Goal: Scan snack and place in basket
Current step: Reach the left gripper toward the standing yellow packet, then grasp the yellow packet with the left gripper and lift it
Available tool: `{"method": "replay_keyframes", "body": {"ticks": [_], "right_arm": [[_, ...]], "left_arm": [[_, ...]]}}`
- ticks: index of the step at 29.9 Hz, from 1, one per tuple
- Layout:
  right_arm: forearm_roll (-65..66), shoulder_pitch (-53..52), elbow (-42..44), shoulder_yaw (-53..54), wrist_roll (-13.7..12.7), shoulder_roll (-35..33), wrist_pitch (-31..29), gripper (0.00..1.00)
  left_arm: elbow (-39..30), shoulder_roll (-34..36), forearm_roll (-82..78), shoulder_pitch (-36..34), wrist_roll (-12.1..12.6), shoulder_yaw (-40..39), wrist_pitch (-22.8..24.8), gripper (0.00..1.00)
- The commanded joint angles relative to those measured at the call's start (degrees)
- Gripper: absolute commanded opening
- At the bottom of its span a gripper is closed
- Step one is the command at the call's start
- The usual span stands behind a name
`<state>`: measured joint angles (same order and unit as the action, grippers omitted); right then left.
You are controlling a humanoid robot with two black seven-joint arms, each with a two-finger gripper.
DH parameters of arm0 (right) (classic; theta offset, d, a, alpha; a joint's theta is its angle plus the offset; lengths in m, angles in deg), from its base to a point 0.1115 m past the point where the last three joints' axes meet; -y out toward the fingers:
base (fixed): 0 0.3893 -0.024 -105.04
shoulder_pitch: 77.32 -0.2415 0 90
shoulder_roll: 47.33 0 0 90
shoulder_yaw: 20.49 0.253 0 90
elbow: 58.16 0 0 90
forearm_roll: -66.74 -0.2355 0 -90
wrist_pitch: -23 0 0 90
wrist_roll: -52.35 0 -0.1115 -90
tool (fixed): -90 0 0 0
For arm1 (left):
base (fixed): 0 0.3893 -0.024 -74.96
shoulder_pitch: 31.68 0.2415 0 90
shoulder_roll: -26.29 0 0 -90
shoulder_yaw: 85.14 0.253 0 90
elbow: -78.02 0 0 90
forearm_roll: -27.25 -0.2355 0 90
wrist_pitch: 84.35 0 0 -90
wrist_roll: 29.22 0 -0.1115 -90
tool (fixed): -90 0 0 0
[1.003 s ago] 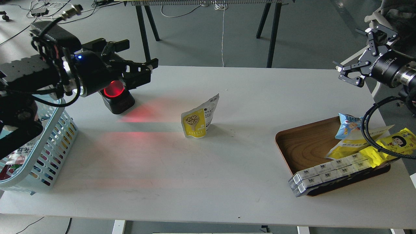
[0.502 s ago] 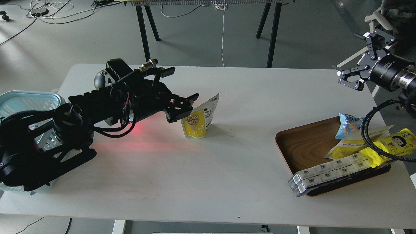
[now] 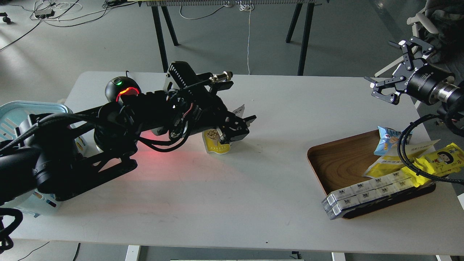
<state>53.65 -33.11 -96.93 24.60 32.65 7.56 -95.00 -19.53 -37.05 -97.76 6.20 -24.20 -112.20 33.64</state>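
Note:
The snack needs to go into the basket point(image 3: 16, 110). My left gripper will take hold of the snack by its yellow part next.
The snack point(image 3: 213, 140) stands upright at the table's middle; its yellow lower half and its white top tip show, the rest is hidden behind my left gripper. My left gripper point(image 3: 242, 126) is open, its fingers standing on either side of the pouch's upper part; I cannot tell whether they touch it. The light blue basket point(image 3: 16, 110) stands at the table's left edge, mostly hidden behind my left arm. My right gripper point(image 3: 390, 72) is open and empty, held in the air over the table's far right edge.
A black scanner point(image 3: 121, 88) with a red ring and a green dot stands behind my left arm and casts red light on the table. A brown wooden tray point(image 3: 337, 163) at the right holds a bright yellow wrapper point(image 3: 442, 159), a light blue packet point(image 3: 388, 139) and white boxes point(image 3: 362, 192).
My left arm has swung right from beside the scanner and basket to the pouch, its open fingers now around it. My right gripper has sunk slightly. The pouch has not moved.

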Motion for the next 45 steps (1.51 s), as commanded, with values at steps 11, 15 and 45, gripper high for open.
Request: {"method": "replay_keyframes", "body": {"ticks": [11,15,45], "right_arm": [[0.0,0.4,0.0,0.0,0.0,1.2,0.0,1.0],[0.0,0.4,-0.1,0.0,0.0,1.7,0.0,1.0],[-0.1,0.5,-0.7,0.0,-0.1,2.2,0.0,1.0]], "left_arm": [[5.8,-1.8,0.0,-0.5,0.1,0.4,0.0,0.99],[6.5,-1.5,0.0,0.5,0.7,0.9,0.0,0.99],[11.9,-1.4,0.0,7.8,0.8,1.2,0.0,0.01]]}}
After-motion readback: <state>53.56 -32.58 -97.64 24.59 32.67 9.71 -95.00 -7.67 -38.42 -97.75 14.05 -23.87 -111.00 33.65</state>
